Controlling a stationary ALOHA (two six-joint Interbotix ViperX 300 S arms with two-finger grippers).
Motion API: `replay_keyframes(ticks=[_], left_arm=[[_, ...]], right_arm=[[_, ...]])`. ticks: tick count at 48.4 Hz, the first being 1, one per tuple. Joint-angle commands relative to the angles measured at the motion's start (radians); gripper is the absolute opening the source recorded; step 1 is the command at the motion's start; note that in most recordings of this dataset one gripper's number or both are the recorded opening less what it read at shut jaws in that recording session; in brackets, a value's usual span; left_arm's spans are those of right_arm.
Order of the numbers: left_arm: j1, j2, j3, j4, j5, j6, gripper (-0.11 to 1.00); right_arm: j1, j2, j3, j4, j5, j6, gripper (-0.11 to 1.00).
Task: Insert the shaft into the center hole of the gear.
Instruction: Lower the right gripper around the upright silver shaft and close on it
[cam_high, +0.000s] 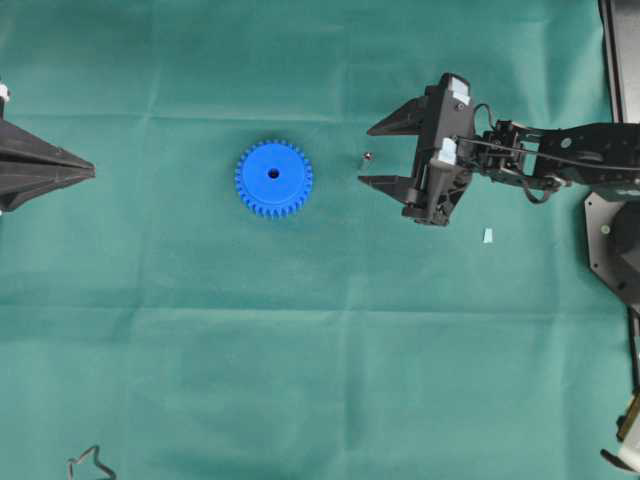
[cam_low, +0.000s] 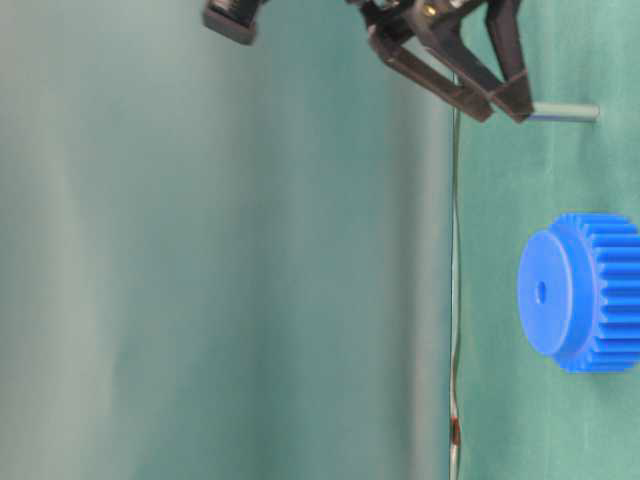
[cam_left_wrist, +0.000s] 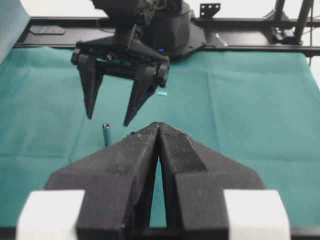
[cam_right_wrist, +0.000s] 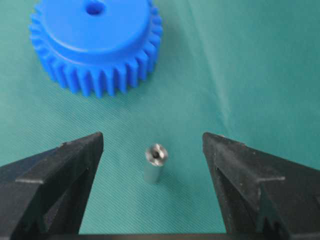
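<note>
My right gripper should next grab the shaft by its upright top end (cam_high: 368, 156), so that it can insert the shaft into the gear's center hole (cam_high: 273, 174).
The blue gear (cam_high: 273, 178) lies flat on the green cloth, its center hole (cam_high: 273, 173) facing up and empty. To its right the shaft (cam_high: 366, 157), a small silvery pin, stands upright on the cloth. My right gripper (cam_high: 366, 153) hangs open over it, one finger on each side, with the tips about level with the pin's top and touching nothing. The right wrist view shows the shaft (cam_right_wrist: 155, 162) between the spread fingers and the gear (cam_right_wrist: 96, 42) beyond. My left gripper (cam_high: 92, 172) rests shut and empty at the left edge.
A small pale scrap (cam_high: 488, 235) lies on the cloth beside the right arm. Black frame parts (cam_high: 620, 60) run along the right edge, and a dark cable loop (cam_high: 90, 465) sits at the bottom left.
</note>
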Motion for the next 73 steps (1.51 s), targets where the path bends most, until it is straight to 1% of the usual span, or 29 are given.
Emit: replay_keyframes(ticks=[1,11,15,18,22,24,25,29,32,33,47,53,57,69,73], left_arm=[[0.000,0.008,-0.025,0.003,-0.005,-0.002,0.00],[0.000,0.008,-0.023,0.005,-0.003,-0.002,0.00],[0.000,0.008,-0.025,0.005,-0.002,-0.002,0.00],[0.000,0.008,-0.025,0.005,0.002,-0.002,0.00],[0.000,0.008,-0.025,0.005,0.003,-0.002,0.00],[0.000,0.008,-0.025,0.005,0.005,-0.002,0.00],[0.000,0.008,-0.025,0.005,0.005,-0.002,0.00],[0.000,0.008,-0.025,0.003,0.005,-0.002,0.00],[0.000,0.008,-0.025,0.005,0.005,-0.002,0.00],[0.000,0.008,-0.025,0.003,0.005,-0.002,0.00],[0.000,0.008,-0.025,0.005,0.006,-0.003,0.00],[0.000,0.008,-0.026,0.005,0.008,-0.005,0.00],[0.000,0.008,-0.025,0.003,0.008,-0.006,0.00],[0.002,0.008,-0.025,0.005,0.008,-0.005,0.00],[0.000,0.008,-0.025,0.003,0.008,-0.006,0.00]], right_arm=[[-0.003,0.009,-0.012,0.012,-0.032,0.002,0.85],[-0.003,0.034,-0.012,0.020,-0.041,0.002,0.84],[-0.003,0.034,-0.012,0.020,-0.041,0.002,0.81],[-0.003,0.034,-0.012,0.015,-0.037,0.000,0.76],[0.000,0.034,-0.012,0.014,-0.034,-0.002,0.65],[0.000,0.034,-0.011,0.014,-0.032,-0.002,0.56],[0.002,0.034,-0.011,0.012,-0.032,-0.002,0.49],[0.003,0.034,-0.011,0.011,-0.032,-0.003,0.30],[0.003,0.034,-0.009,0.011,-0.032,-0.003,0.18],[0.003,0.034,-0.009,0.011,-0.032,-0.003,0.17],[0.003,0.029,-0.012,0.011,-0.029,-0.003,0.17],[0.002,-0.006,-0.020,0.011,-0.002,-0.005,0.17],[0.002,-0.052,-0.028,0.011,0.040,-0.009,0.17],[-0.003,-0.221,-0.067,0.009,0.245,-0.031,0.17],[-0.002,-0.259,-0.077,0.011,0.287,-0.037,0.17]])
